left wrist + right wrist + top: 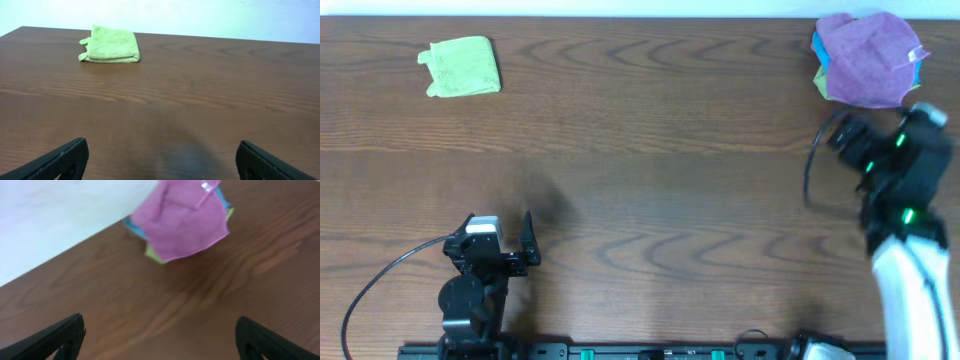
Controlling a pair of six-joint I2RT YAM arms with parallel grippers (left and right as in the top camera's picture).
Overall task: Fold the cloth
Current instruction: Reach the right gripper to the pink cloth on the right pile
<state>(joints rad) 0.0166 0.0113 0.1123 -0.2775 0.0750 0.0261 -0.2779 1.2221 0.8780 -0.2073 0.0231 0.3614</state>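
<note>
The mauve cloth should be picked up next by its edge at the white tag (918,54) (205,186) with my right gripper. The rest of the cloth then stays free to spread for folding.
The mauve cloth (868,58) lies crumpled on top of a small pile at the table's far right corner, its white tag (918,54) at the right edge. In the right wrist view the cloth (182,222) lies ahead, with its tag (205,186) near the top. My right gripper (847,135) is open and empty, just in front of the pile; its fingers (160,337) are spread wide above bare wood. My left gripper (505,235) is open and empty at the near left, its fingers (160,160) apart over bare wood.
A bright blue cloth (819,60) and a bit of green cloth (154,256) peek out under the mauve one. A folded lime-green cloth (462,66) lies at the far left; it also shows in the left wrist view (111,45). The table's far edge meets a white wall.
</note>
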